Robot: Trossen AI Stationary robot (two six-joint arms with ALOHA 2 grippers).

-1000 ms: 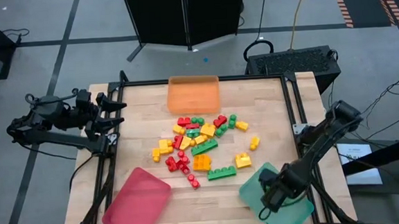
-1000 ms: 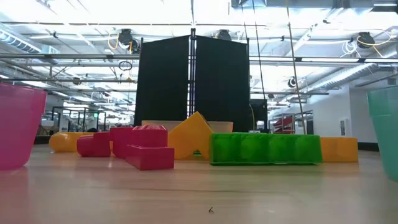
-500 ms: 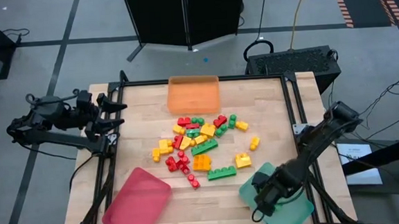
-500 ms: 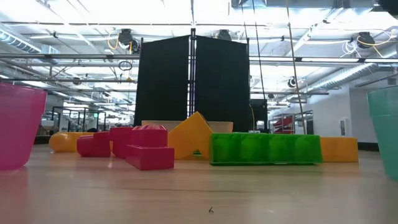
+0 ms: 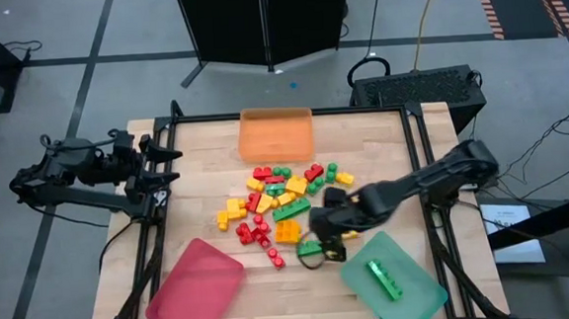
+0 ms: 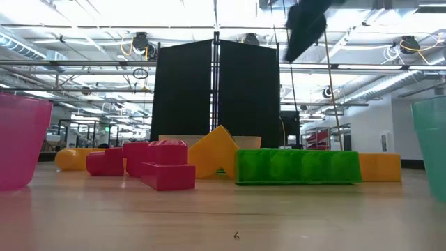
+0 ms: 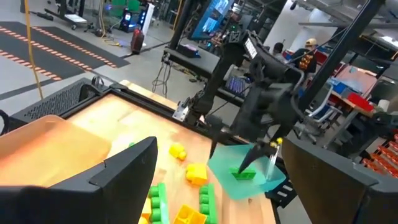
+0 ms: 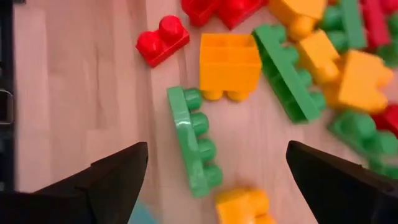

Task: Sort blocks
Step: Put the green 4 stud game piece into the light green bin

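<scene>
The long green brick needs to go into the teal tray (image 5: pixel 417 300). My right gripper should next grip the brick by its studded bar body (image 5: pixel 310 247) to sort it.
The blocks (image 5: pixel 282 204), red, green, yellow and orange studded bricks, lie in a loose pile on the middle of the wooden table. My right gripper (image 5: pixel 316 239) is open and empty. It hovers above a long green brick (image 8: pixel 194 149) at the pile's near edge, one finger on either side of it and clear of it. That brick also shows in the low view (image 6: pixel 298 167). Another green brick (image 5: pixel 382 279) lies flat in the teal tray (image 5: pixel 417 300). My left gripper (image 5: pixel 163 167) is open and empty at the table's left edge.
An orange tray (image 5: pixel 276 133) stands at the far middle, a pink-red tray (image 5: pixel 195 289) at the near left and the teal tray at the near right. An orange block (image 8: pixel 229 62) and a small red brick (image 8: pixel 163 38) lie close to the long green brick.
My right gripper has gone from above the teal tray toward the table's left and far edges, to the near edge of the pile. A green brick now shows lying in the teal tray where the gripper was.
</scene>
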